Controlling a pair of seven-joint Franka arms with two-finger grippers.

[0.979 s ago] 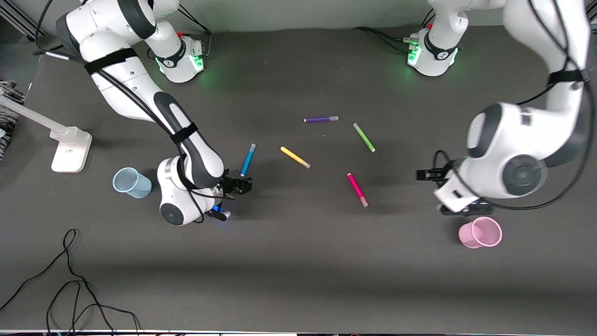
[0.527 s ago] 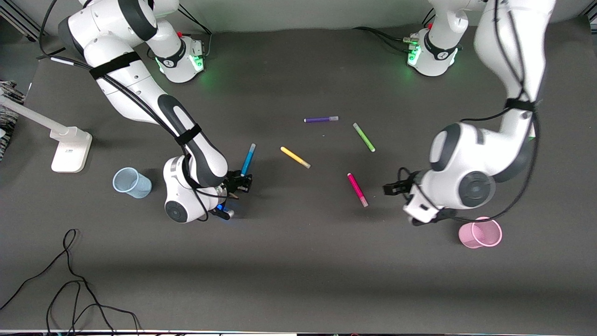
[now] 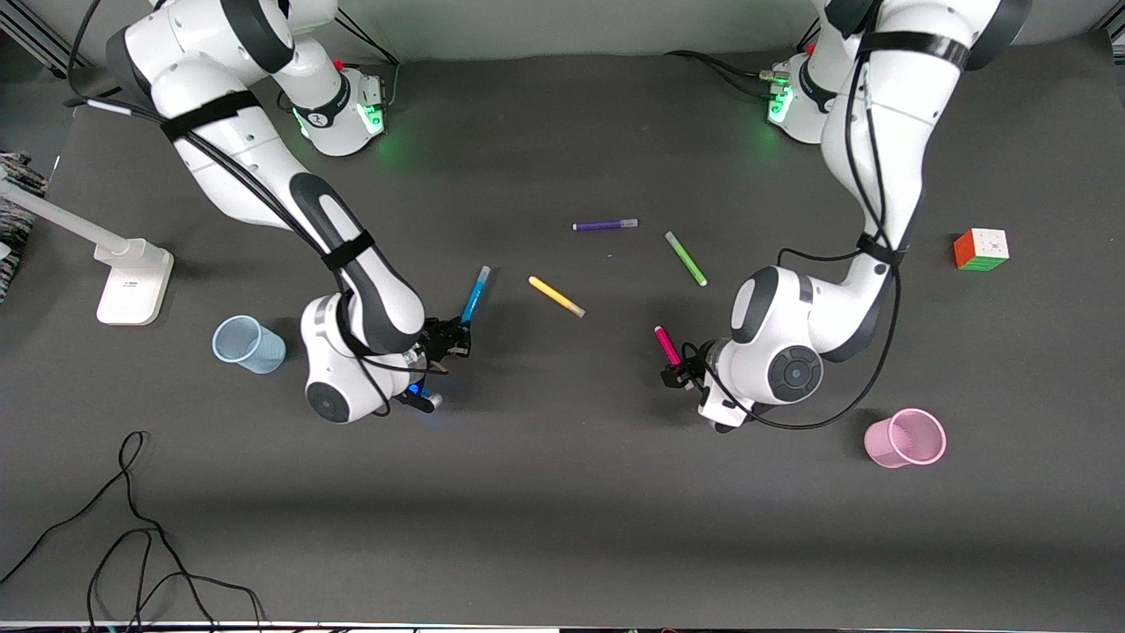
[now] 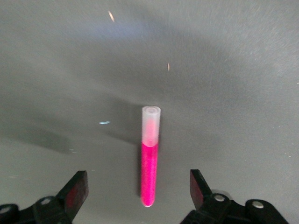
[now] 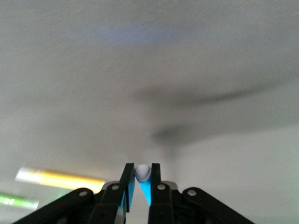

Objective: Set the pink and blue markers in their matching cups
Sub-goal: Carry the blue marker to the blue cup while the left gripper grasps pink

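My left gripper takes the pink marker by its solid-pink body point(image 3: 665, 344) next, to put it in the pink cup point(image 3: 905, 437) with the marker's translucent end first.
The blue marker point(image 3: 475, 294) has its lower end in my right gripper point(image 3: 448, 338), which is shut on it; its pale tip point(image 5: 142, 171) shows between the fingers in the right wrist view. The pale blue cup point(image 3: 249, 344) stands beside that arm, toward the right arm's end of the table. The pink marker point(image 3: 666, 343) lies on the table, and my left gripper point(image 3: 677, 374) is open with a finger on each side of the marker's end. In the left wrist view the pink marker point(image 4: 149, 172) lies between the open fingers point(image 4: 77, 191). The pink cup point(image 3: 905, 437) stands nearer the front camera.
A yellow pen point(image 3: 555, 296), a green pen point(image 3: 685, 258) and a purple pen point(image 3: 605, 225) lie mid-table. A colour cube point(image 3: 981, 249) sits toward the left arm's end. A white lamp base point(image 3: 132, 281) and loose cables point(image 3: 132, 545) are toward the right arm's end.
My left arm has swung from beside the pink cup to the pink marker, uncovering the cube. My right gripper has reached the blue marker's end and the marker has shifted with it.
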